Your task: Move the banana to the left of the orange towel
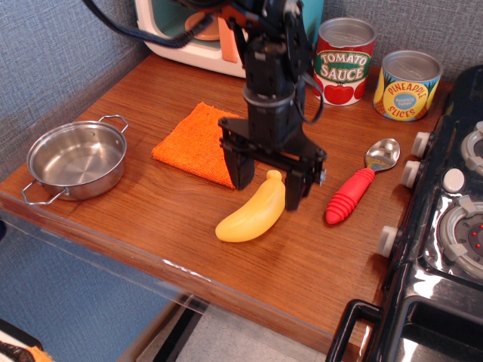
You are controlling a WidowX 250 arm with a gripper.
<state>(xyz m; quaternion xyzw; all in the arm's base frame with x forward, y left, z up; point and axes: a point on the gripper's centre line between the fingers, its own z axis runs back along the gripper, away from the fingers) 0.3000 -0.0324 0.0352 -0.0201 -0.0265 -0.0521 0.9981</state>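
Note:
The gripper grabs the banana by its stem end [273,184] next, to move the banana beside the orange towel [196,142].
The yellow toy banana [253,213] lies on the wooden counter, front of centre, its stem end pointing back right. The orange towel [196,142] lies flat behind and left of it, partly hidden by the arm. My black gripper [269,186] is open and hangs low over the banana's stem end, one finger on each side of it. The fingers do not visibly press on the banana.
A steel pot [75,159] stands at the left edge. A red-handled spoon [360,184] lies right of the banana. A tomato sauce can [344,60] and a pineapple can [407,85] stand at the back. A toy stove [445,226] borders the right. A toy microwave [192,30] stands at the back.

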